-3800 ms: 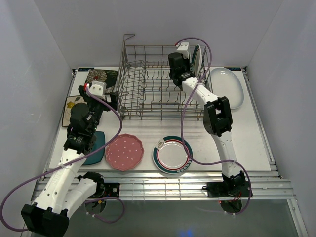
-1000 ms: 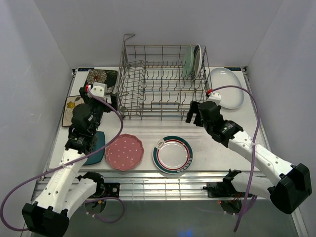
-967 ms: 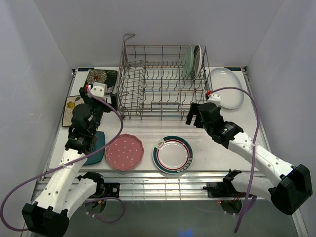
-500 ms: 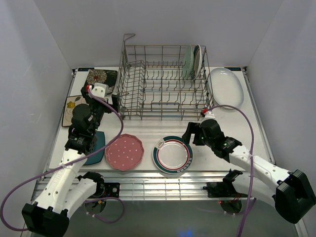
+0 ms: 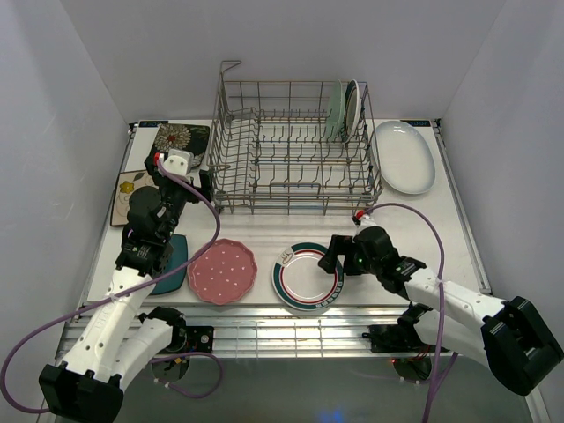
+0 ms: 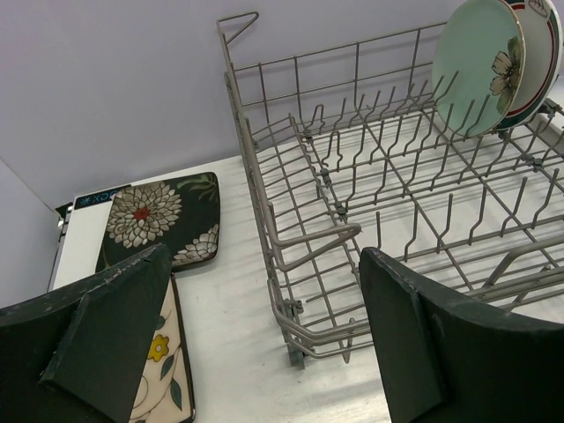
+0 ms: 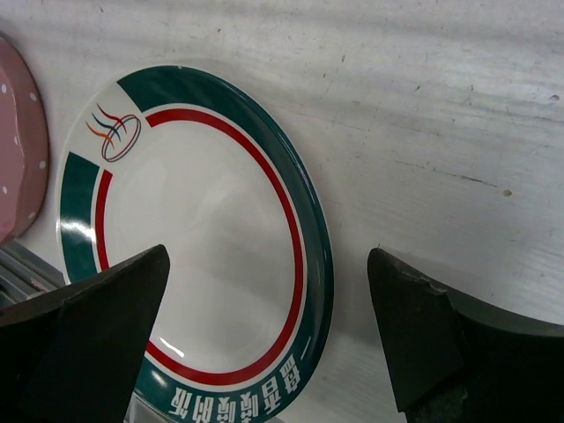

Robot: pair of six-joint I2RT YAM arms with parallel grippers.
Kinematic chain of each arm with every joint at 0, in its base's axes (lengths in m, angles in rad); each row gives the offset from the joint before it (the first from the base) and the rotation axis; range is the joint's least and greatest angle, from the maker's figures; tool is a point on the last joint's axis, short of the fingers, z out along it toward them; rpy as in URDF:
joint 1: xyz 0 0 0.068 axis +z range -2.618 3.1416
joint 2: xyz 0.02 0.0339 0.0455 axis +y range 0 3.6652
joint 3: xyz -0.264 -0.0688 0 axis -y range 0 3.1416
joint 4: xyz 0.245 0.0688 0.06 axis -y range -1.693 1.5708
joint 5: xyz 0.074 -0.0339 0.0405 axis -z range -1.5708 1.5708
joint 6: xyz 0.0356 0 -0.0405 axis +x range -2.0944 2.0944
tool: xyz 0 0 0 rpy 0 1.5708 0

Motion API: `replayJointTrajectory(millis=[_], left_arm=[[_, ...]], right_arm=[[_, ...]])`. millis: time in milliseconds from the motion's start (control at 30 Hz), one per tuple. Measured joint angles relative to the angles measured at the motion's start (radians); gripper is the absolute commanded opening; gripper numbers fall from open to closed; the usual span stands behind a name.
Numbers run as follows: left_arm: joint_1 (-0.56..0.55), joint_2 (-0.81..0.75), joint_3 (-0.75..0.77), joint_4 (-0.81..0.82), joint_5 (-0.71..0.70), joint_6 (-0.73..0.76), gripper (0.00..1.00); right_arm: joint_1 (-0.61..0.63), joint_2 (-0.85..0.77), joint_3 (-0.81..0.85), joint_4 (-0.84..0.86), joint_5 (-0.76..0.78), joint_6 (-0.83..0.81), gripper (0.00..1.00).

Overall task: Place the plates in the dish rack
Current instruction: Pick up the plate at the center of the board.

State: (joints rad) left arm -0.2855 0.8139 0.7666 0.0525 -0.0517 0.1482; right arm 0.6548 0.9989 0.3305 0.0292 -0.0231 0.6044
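My right gripper pinches the white green-rimmed plate's rim [image 5: 338, 272] beside its fingers next, so the opposite edge stays free to slot into the rack [image 5: 291, 208].
The dish rack [image 5: 291, 208] stands at the back, with a mint floral plate [image 5: 336, 110] and a green-rimmed plate [image 5: 352, 104] upright at its right end. A white green-rimmed plate [image 5: 307, 276] lies flat near the front. My right gripper [image 5: 330, 256] hovers open at its right rim. In the right wrist view that plate's [image 7: 194, 238] rim lies between the open fingers of the right gripper [image 7: 269, 256], untouched. My left gripper [image 5: 181, 181] hangs open and empty beside the rack's left end. In the left wrist view it [image 6: 264, 256] faces the rack [image 6: 397, 203].
A pink dotted plate [image 5: 221, 270] and a dark teal plate [image 5: 169, 273] lie at the front left. Black floral [image 5: 181, 138] and cream floral [image 5: 130, 189] squares lie left of the rack. A large white oval plate [image 5: 404, 156] lies to its right.
My right arm has come down from the rack's front toward the near edge, to the green-rimmed plate, and its jaws have opened wide. The left arm has not moved.
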Motion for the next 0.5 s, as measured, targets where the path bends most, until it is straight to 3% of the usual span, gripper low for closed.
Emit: replayJointTrajectory(millis=[133,333,433,500], left_arm=[[0.000,0.000,0.000,0.000,0.000,-0.003,0.98],[0.000,0.000,0.000,0.000,0.002,-0.007,0.98],[0.000,0.000,0.000,-0.001,0.003,-0.007,0.98],[0.000,0.000,0.000,-0.001,0.004,-0.007,0.98]], right_arm=[[0.000,-0.006,-0.022,0.019,-0.027,0.013,0.88],[0.000,-0.012,-0.051,0.043,-0.057,0.026,0.80],[0.000,-0.012,-0.052,0.053,-0.067,0.030,0.68],[0.000,-0.011,-0.053,0.057,-0.071,0.035,0.67]])
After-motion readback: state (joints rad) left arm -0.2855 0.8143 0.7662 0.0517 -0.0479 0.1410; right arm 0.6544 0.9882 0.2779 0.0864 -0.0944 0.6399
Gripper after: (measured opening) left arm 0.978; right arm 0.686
